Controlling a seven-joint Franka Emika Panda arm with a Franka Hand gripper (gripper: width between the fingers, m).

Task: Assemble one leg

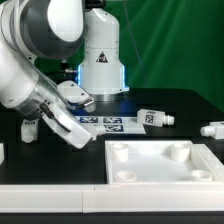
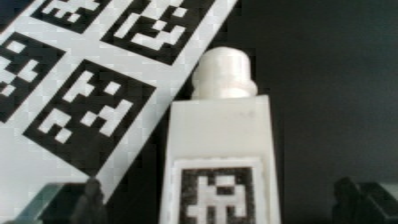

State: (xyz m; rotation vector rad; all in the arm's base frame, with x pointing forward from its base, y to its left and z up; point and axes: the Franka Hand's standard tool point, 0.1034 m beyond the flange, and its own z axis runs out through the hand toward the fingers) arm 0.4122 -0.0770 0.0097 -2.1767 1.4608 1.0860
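Observation:
I should close on the tagged leg [image 2: 221, 165] between my fingers.
In the wrist view a white squarish leg [image 2: 222, 130] lies on the black table, its rounded peg pointing away from me and its black-and-white tag facing up. My gripper [image 2: 214, 205] is open. Its dark fingertips [image 2: 63, 203] stand wide on either side of the leg's near end without touching it. In the exterior view my gripper [image 1: 62, 128] hangs low over the table at the left end of the marker board, and the hand hides this leg.
The marker board [image 1: 105, 123] lies right beside the leg, as the wrist view [image 2: 89, 80] also shows. Two more legs [image 1: 155, 118] [image 1: 212, 129] lie to the exterior view's right. The large white tray-like piece [image 1: 165, 170] sits in front. A small white piece [image 1: 30, 127] lies at the left.

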